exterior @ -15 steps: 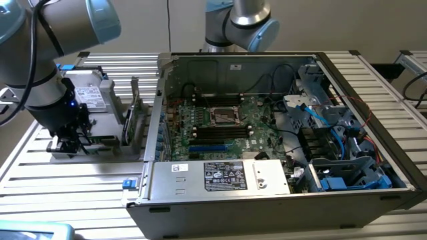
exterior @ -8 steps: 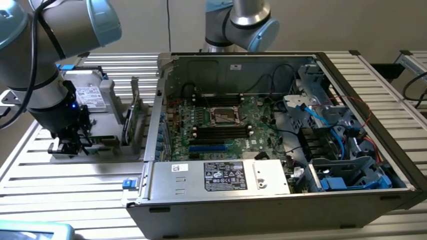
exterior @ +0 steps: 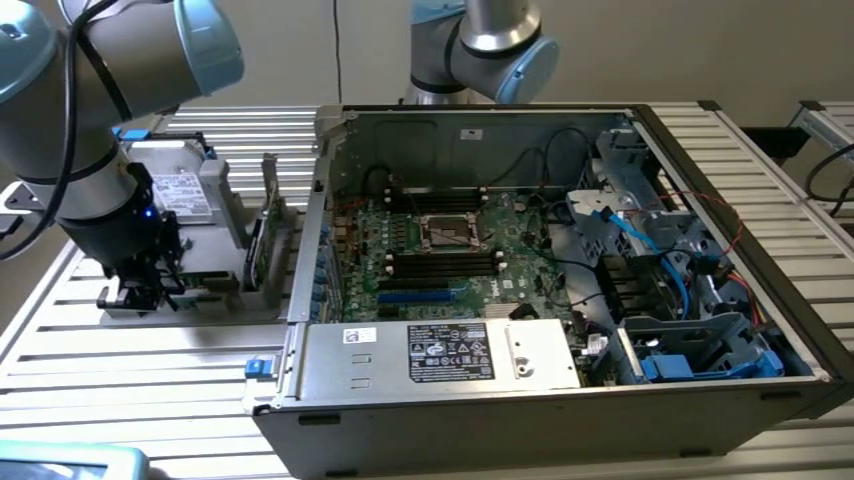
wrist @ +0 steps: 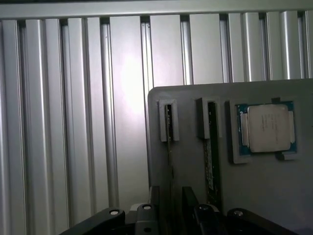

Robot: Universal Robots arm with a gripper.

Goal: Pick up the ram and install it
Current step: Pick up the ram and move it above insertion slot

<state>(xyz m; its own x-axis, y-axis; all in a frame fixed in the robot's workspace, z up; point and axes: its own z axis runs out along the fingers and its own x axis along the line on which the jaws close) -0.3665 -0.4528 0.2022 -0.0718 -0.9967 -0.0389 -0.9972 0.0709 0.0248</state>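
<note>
The end of the ram (wrist: 169,131) is wrapped by the holder's grey end block, so my gripper will next grab the ram by its bare middle part (wrist: 171,204).
The ram (wrist: 169,131) is a thin dark stick standing on edge in a slot of the grey holder (wrist: 190,100). A second dark stick (wrist: 210,156) stands in the neighbouring slot. My gripper (wrist: 171,203) is low at the first stick, open, one finger on each side of its edge with a gap showing. In the exterior view my gripper (exterior: 134,292) points down over the holder (exterior: 200,300) at that view's left, beside the open computer case (exterior: 534,420). The motherboard (exterior: 441,250) lies inside the case with its black memory slots (exterior: 441,265) in sight.
A processor chip (wrist: 266,128) sits in a pocket of the holder beyond the second stick. A silver drive (exterior: 180,195) and an upright green card (exterior: 274,240) stand behind my gripper. A second arm (exterior: 481,45) rises behind the case. The table (exterior: 134,370) is ribbed aluminium.
</note>
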